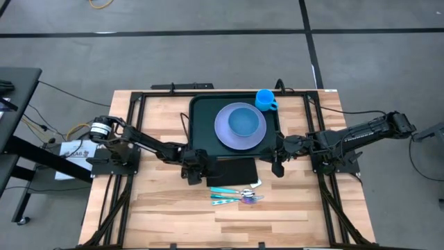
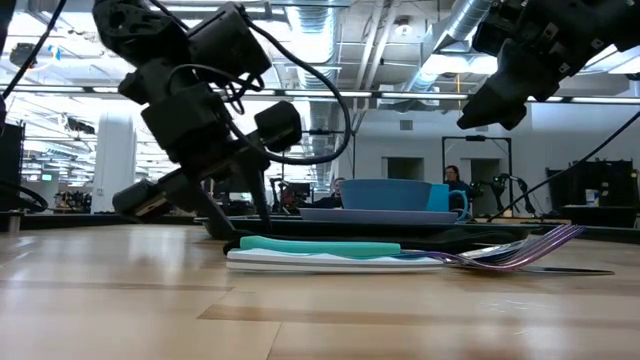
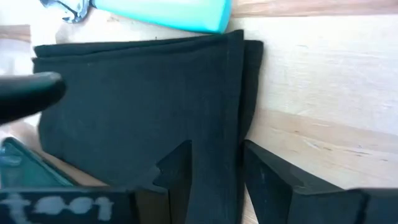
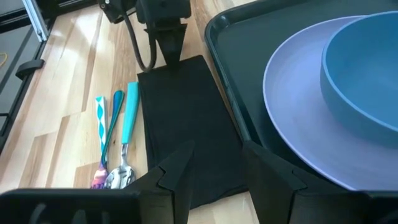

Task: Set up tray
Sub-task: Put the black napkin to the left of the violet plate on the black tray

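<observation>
The left gripper grabs the black napkin by its folded edge (image 3: 239, 130) next, to lay the napkin on the dark green tray.
The dark green tray (image 1: 200, 114) lies at the table's far middle. It carries a lavender plate (image 1: 225, 135) with a blue bowl (image 1: 243, 122), and a blue cup (image 1: 266, 99) at its far right corner. A folded black napkin (image 1: 234, 170) lies flat on the table by the tray's near rim. My left gripper (image 1: 194, 175) is low at the napkin's left edge, open, one finger (image 3: 177, 174) over the cloth and one (image 3: 270, 180) over bare wood. My right gripper (image 1: 277, 167) is open and empty, raised above the table just right of the napkin (image 4: 186, 130). My left gripper comes at the napkin's left folded edge (image 3: 239, 124) slanting down from the table's left, its fingers on either side of that edge. The cloth lies flat and slack on the table. Whether a finger touches it, I cannot tell.
Several pieces of cutlery with teal handles (image 1: 236, 196) lie side by side on the table just near of the napkin; they also show in the right wrist view (image 4: 115, 137). Black frame rails (image 1: 128, 132) run along the table's left and right sides.
</observation>
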Tool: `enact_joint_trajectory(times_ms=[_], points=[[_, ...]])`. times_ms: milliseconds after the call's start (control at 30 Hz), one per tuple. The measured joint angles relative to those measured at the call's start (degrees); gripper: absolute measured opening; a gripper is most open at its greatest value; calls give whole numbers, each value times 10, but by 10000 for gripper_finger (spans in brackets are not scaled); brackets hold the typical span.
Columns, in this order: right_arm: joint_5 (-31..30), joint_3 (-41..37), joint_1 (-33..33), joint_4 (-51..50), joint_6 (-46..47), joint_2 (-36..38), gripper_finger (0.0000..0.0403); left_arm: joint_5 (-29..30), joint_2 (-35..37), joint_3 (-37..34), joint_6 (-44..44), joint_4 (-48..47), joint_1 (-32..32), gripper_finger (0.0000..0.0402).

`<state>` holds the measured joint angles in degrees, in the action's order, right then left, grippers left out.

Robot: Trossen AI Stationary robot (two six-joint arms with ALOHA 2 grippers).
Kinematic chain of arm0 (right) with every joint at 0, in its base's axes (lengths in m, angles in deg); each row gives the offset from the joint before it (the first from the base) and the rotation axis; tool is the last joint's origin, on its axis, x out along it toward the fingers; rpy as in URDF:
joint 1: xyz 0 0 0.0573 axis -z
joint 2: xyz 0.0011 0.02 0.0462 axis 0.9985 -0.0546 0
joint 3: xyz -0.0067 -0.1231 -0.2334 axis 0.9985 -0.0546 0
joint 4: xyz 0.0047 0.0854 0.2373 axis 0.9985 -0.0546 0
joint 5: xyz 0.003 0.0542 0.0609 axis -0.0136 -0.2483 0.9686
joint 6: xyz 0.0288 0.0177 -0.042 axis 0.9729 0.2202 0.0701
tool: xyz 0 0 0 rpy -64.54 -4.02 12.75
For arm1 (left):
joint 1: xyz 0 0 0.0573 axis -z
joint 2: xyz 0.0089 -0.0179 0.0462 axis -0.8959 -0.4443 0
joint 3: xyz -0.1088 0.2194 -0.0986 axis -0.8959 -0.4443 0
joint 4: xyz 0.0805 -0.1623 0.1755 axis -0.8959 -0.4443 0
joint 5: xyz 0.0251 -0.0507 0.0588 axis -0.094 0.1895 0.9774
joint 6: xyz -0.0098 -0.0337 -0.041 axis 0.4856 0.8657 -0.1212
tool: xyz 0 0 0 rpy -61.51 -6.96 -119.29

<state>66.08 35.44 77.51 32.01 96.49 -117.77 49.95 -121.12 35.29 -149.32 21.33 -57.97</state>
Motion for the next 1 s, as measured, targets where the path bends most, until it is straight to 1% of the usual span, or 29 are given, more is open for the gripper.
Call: enact_joint_trajectory(times_ms=[133,233,300,467,500,700,800,1000], points=[[0,0,0,0,0,0,127,-18,-20,34,23,-67,-9,123],[0,0,0,-1,0,0,127,-40,-35,57,37,-110,-18,104],[0,0,0,-1,0,0,127,-47,-37,65,37,-133,-22,83],[0,0,0,-2,0,0,127,-45,-38,65,34,-143,-24,14],[0,0,0,-2,0,0,127,-43,-38,65,35,-145,-24,8],[0,0,0,-2,0,0,127,-25,-34,64,75,-148,-23,2],[0,0,0,-2,0,0,127,-16,-20,63,99,-149,-22,1],[0,0,0,-2,0,0,127,55,32,64,141,-186,-17,0]])
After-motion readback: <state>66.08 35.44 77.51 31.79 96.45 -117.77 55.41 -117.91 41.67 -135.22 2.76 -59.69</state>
